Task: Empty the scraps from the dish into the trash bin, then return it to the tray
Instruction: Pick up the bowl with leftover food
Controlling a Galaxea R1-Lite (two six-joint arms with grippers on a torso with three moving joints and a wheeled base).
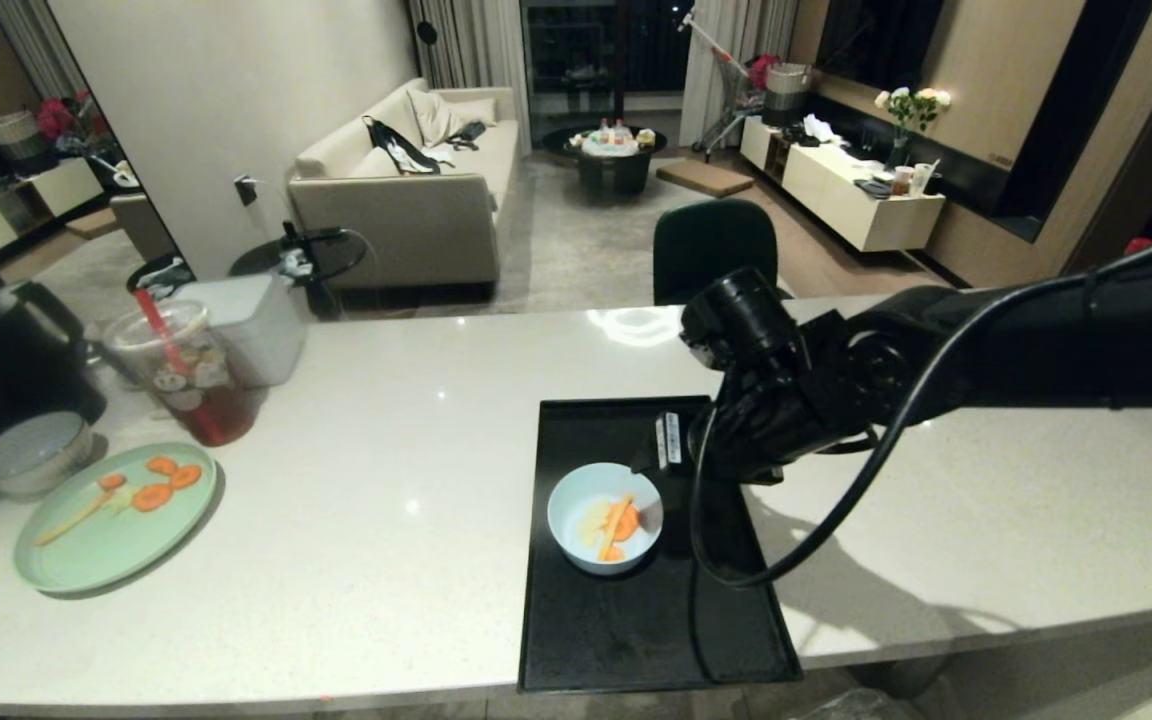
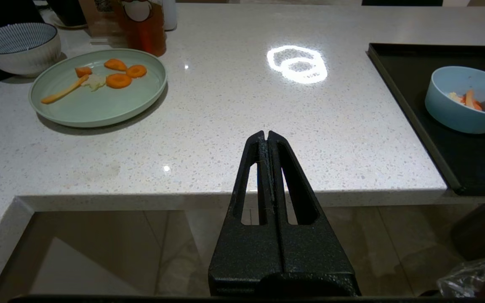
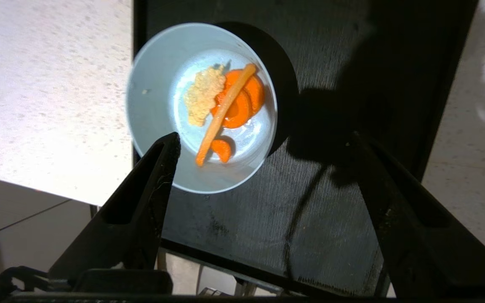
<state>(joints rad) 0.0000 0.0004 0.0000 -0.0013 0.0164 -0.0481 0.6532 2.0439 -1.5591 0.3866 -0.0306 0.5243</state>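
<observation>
The scraps need to go into the trash bin. My right gripper should next grab the dish by its rim to empty them out.
The dish, a small pale-blue bowl, stands on the black tray at the counter's front. In it lie the scraps: carrot slices, an orange strip and pale bits. My right arm reaches in from the right over the tray's far part. My right gripper hangs open above the tray, pointing down, one fingertip over the dish's rim, nothing held. My left gripper is shut and empty, parked before the counter's front edge. Of the trash bin only crinkly clear plastic shows below the counter.
At the left of the counter are a mint-green plate with carrot slices, a ribbed bowl, a drink cup with a red straw and a white box. A dark chair stands beyond the counter's far edge.
</observation>
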